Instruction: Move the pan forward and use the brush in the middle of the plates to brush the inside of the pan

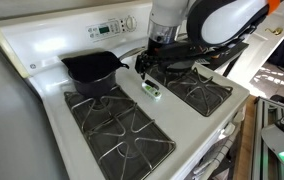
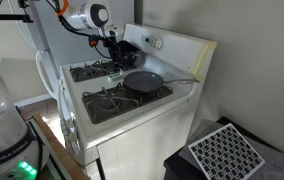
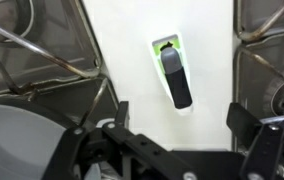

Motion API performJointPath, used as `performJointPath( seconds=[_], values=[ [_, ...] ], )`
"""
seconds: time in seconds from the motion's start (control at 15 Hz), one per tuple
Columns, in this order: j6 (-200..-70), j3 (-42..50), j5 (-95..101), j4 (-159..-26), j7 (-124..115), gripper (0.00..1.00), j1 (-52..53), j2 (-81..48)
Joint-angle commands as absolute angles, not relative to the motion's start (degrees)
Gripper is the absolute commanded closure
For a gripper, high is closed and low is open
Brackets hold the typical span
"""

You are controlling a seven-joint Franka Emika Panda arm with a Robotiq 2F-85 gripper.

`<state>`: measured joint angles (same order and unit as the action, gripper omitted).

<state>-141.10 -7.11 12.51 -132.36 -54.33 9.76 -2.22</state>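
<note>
I need to grab the brush by its dark part [image 1: 150, 86] [image 3: 177, 82] next, with one finger on each side. Then the brush's whitish-green end stays free to brush inside the pan.
The pan [image 2: 142, 82] is a flat dark skillet on a grate, its handle pointing away from the arm; in an exterior view [image 1: 204, 60] the arm mostly hides it. The brush [image 1: 152, 90], small and whitish-green with a dark part, lies on the white strip between the plates [image 1: 117, 130]. It shows clearly in the wrist view [image 3: 175, 70]. My gripper [image 3: 180, 125] is open and empty, hovering just above and behind the brush, with a finger to each side. It also shows in both exterior views [image 1: 148, 68] [image 2: 112, 62].
A deeper black pot [image 1: 92, 68] stands on a back burner, close to the gripper; it also shows in an exterior view [image 2: 125, 50]. The stove's control panel [image 1: 107, 28] rises at the back. Wire grates [image 3: 32, 60] [image 3: 272, 50] flank the strip.
</note>
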Motion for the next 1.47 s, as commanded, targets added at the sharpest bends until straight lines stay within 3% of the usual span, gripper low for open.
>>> performJointPath(
  seconds=[0.0,1.13,1.2,1.27,1.4],
  values=[
    [-137.1,-7.2,13.1,-132.1,-52.8,0.00,9.7,-3.5],
    [-142.3,-6.4,18.0,-127.1,-50.8,0.00,11.0,-11.4],
    [-142.0,-6.4,17.7,-126.7,-50.6,0.04,11.1,-11.8],
    [-141.8,-6.4,17.4,-126.3,-50.2,0.26,11.2,-12.1],
    [-141.5,-6.4,16.4,-125.9,-49.5,0.30,11.4,-12.6]
  ],
)
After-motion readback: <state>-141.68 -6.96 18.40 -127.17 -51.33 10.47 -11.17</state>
